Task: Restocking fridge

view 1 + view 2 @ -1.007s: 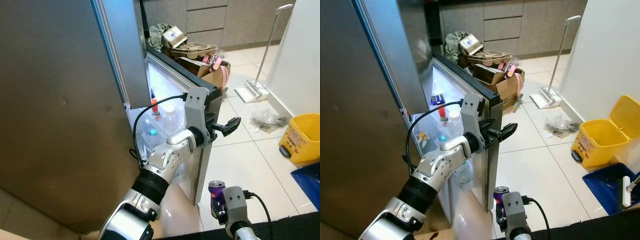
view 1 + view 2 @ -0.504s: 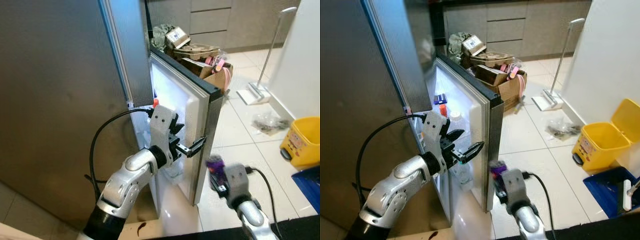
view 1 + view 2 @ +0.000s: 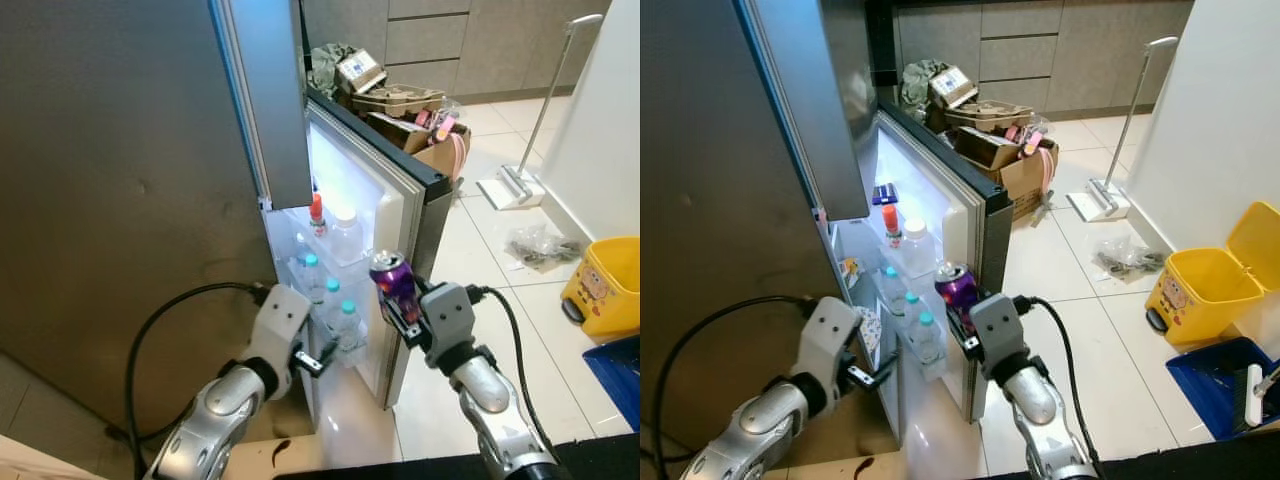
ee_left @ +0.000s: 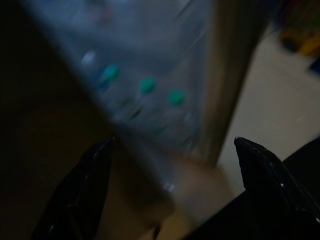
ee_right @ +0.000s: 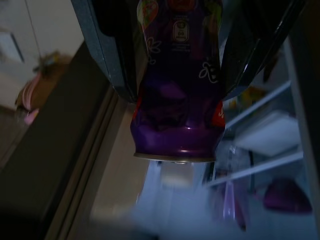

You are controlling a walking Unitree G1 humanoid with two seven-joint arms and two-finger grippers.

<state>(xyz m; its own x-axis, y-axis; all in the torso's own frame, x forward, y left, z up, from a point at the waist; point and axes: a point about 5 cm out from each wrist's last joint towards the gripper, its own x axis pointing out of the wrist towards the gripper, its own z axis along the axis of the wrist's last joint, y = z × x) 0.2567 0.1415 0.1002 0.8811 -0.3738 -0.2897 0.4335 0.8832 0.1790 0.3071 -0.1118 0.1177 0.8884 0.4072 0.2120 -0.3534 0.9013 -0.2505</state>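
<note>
The fingers of my right gripper cover the can's lower body, so my left gripper should grab the can by its bare upper part point(image 3: 389, 267) next.
My right gripper point(image 3: 397, 295) is shut on a purple drink can point(image 3: 391, 280), held upright just in front of the edge of the open fridge door point(image 3: 428, 205). In the right wrist view the can point(image 5: 177, 100) sits between both black fingers, with lit fridge shelves behind it. The door shelves hold water bottles with teal caps point(image 3: 343, 325), a red-capped bottle point(image 3: 316, 212) and a white-capped bottle point(image 3: 346, 232). My left gripper point(image 3: 316, 358) is open and low, beside the bottom door shelf. Its fingers point(image 4: 85, 185) stand wide apart with nothing between them.
The tall grey fridge side point(image 3: 120, 200) lies to the left. Cardboard boxes and clutter point(image 3: 400, 105) are piled behind the door. A mop point(image 3: 520, 180), a plastic bag point(image 3: 537, 243), a yellow bin point(image 3: 605, 280) and a blue dustpan point(image 3: 620, 365) stand on the tiled floor to the right.
My left gripper came off the door edge and dropped low beside the bottom shelf. My right gripper rose with the can from floor height to the door's edge.
</note>
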